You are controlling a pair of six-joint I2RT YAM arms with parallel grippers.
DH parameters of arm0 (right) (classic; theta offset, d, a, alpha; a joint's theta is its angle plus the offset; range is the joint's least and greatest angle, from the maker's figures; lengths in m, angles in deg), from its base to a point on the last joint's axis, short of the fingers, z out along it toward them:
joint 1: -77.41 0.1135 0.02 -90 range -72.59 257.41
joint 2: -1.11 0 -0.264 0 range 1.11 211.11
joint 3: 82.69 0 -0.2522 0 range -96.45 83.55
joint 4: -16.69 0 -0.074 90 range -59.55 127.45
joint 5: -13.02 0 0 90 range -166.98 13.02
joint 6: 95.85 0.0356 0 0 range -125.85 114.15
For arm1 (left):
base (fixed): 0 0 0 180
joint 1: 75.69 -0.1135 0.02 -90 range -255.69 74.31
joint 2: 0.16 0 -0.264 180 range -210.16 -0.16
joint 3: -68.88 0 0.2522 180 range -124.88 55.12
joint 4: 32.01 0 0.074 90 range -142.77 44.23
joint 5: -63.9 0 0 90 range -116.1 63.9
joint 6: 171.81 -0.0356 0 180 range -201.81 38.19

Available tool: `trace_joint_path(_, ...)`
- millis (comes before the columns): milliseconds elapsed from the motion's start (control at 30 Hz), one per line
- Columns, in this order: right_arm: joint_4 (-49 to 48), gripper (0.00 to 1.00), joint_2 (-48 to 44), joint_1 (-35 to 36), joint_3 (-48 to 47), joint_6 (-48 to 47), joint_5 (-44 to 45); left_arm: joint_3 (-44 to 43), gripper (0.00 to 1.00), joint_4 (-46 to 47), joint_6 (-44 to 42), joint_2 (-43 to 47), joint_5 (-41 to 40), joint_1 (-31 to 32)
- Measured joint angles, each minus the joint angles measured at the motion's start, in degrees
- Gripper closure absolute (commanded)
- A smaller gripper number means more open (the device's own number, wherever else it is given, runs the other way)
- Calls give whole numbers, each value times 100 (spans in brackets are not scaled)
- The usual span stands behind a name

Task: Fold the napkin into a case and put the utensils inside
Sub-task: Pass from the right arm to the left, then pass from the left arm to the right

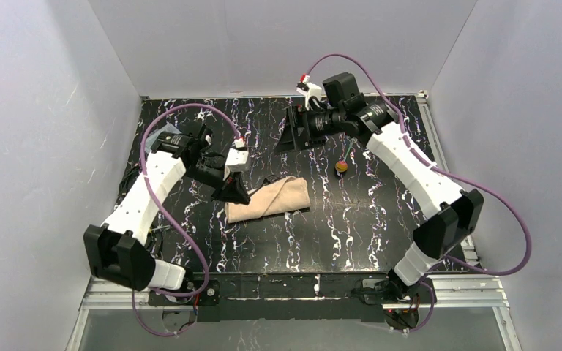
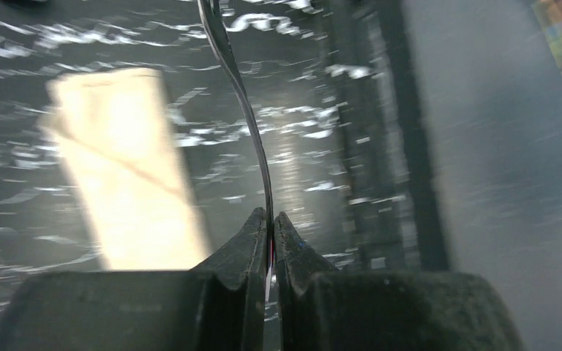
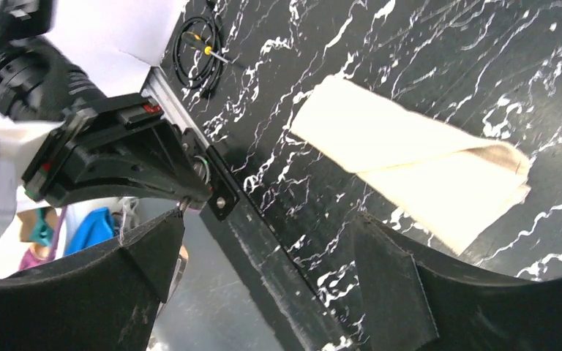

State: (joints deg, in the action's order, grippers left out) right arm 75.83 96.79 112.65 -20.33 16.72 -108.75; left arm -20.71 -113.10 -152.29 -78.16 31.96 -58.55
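Note:
The robot's right gripper will next grab the fork (image 2: 245, 102) by its tined end (image 2: 213, 17), away from the left gripper, so the handle stays free to slide into the napkin case.
The napkin (image 1: 271, 199) lies folded into a narrow tan case left of the table's middle; it also shows as the napkin (image 2: 128, 168) and the napkin (image 3: 410, 157). My left gripper (image 1: 235, 191) hangs at the cloth's left end. In the left wrist view the left gripper (image 2: 271, 219) is shut on the thin silver fork (image 2: 245, 102), whose handle curves up out of the frame. The spoon (image 1: 342, 167), with its orange bowl, lies right of the napkin. My right gripper (image 1: 293, 133) is raised at the back, and the right gripper (image 3: 267, 227) is open with nothing between its fingers.
White walls close in the black marbled table (image 1: 351, 234) on three sides. A metal rail (image 1: 439, 146) runs along the right edge. A coiled cable (image 3: 197, 44) lies near the left wall. The left arm (image 3: 110, 157) shows in the right wrist view.

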Motion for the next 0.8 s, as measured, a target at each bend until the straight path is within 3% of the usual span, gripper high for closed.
trace_joint_path(167, -874, 11, -660, 13, 903, -238, -24, -87, 100, -1244, 625, -588, 868, -136)
trace_joint_path(300, -1611, 15, -1222, 13, 1305, -437, -476, -245, 100, -1720, 785, -984, 1440, -199)
trace_joint_path(500, -2304, 25, -1574, 13, 1539, -538, -1202, -264, 100, -1836, 1110, -1180, 1919, -214)
trace_joint_path(800, -2374, 35, -1200, 37, 1648, -496, -1473, -269, 100, -1838, 1408, -1180, 2083, -214)
